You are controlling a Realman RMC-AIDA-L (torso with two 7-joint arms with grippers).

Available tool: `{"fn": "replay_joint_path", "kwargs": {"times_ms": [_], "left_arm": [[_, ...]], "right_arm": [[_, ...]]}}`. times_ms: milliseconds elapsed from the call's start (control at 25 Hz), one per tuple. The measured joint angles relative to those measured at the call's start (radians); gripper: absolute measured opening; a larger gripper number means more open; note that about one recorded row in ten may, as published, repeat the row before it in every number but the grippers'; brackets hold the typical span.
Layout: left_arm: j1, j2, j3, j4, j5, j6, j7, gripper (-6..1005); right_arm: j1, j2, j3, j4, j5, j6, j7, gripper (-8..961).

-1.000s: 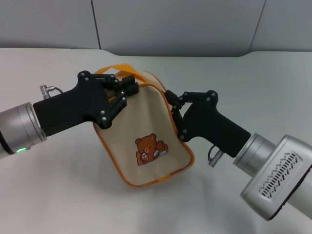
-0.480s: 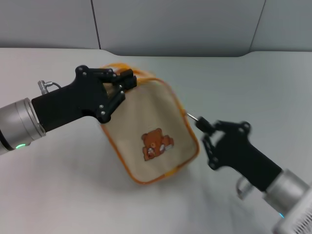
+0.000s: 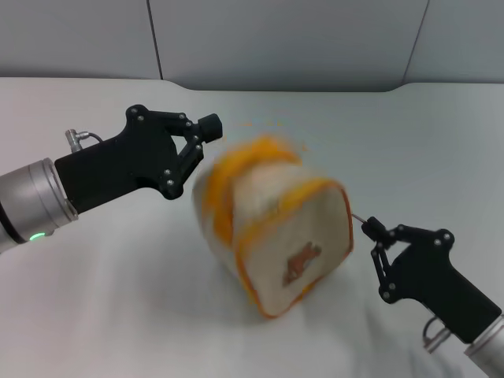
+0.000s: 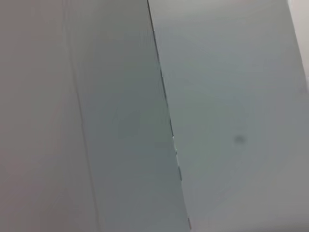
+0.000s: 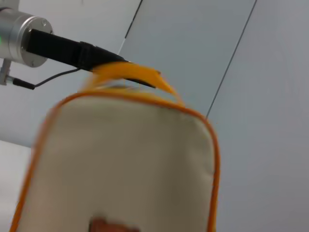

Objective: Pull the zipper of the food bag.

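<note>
My right gripper holds the zipper pull, and the bag (image 3: pixel 276 224) swings from it with its lower corner (image 3: pixel 271 313) above the tabletop. The bag should come down onto the tabletop next, before my right gripper opens.
The food bag (image 3: pixel 276 224) is beige with orange piping and a brown bear picture (image 3: pixel 303 264). It hangs tipped and blurred over mid-table, its orange strap (image 3: pixel 250 153) toward my left gripper. My right gripper (image 3: pixel 372 230) is just right of the bag, shut on the thin silver zipper pull (image 3: pixel 358 220), which stretches from the bag's right edge. My left gripper (image 3: pixel 209 126) is shut, just up-left of the bag with a small gap between them. The right wrist view shows the bag (image 5: pixel 125 159) close up, its strap (image 5: pixel 130 75) beside my left arm (image 5: pixel 63 48). The zipper track is hidden.
The bag hangs above a white table (image 3: pixel 118 315). A grey panelled wall (image 3: pixel 299 39) runs along the table's far edge. The left wrist view shows only that wall (image 4: pixel 217 121).
My right gripper has pulled away to the lower right, holding the zipper pull. The bag has left my left gripper, swung right and tipped over. My left arm has barely moved.
</note>
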Motion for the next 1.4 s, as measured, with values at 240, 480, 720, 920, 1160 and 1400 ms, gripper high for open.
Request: {"fn": "replay_joint_path", "kwargs": {"times_ms": [240, 480, 720, 920, 1160, 1400], "left_arm": [[0.040, 0.003, -0.001, 0.007, -0.070, 0.082, 0.000, 21], [0.081, 0.004, -0.006, 0.009, -0.089, 0.155, -0.048, 66], [0.129, 0.005, -0.003, 0.010, -0.100, 0.173, -0.164, 147], [0.155, 0.002, 0.002, 0.003, -0.096, 0.174, -0.181, 358], [0.212, 0.000, 0.036, -0.039, -0.091, 0.167, -0.199, 552], [0.235, 0.001, 0.054, -0.040, -0.091, 0.166, -0.190, 677]], "right_arm": [[0.032, 0.003, -0.003, 0.009, 0.000, 0.007, 0.000, 0], [0.068, 0.003, -0.017, 0.023, 0.000, 0.012, 0.005, 0], [0.110, 0.003, -0.010, 0.045, 0.000, 0.077, 0.007, -1], [0.153, 0.003, -0.005, 0.077, 0.008, 0.171, 0.009, -1], [0.186, 0.003, -0.002, 0.105, 0.008, 0.212, 0.010, -1], [0.166, -0.001, 0.043, 0.109, 0.008, 0.186, 0.012, 1]]}}
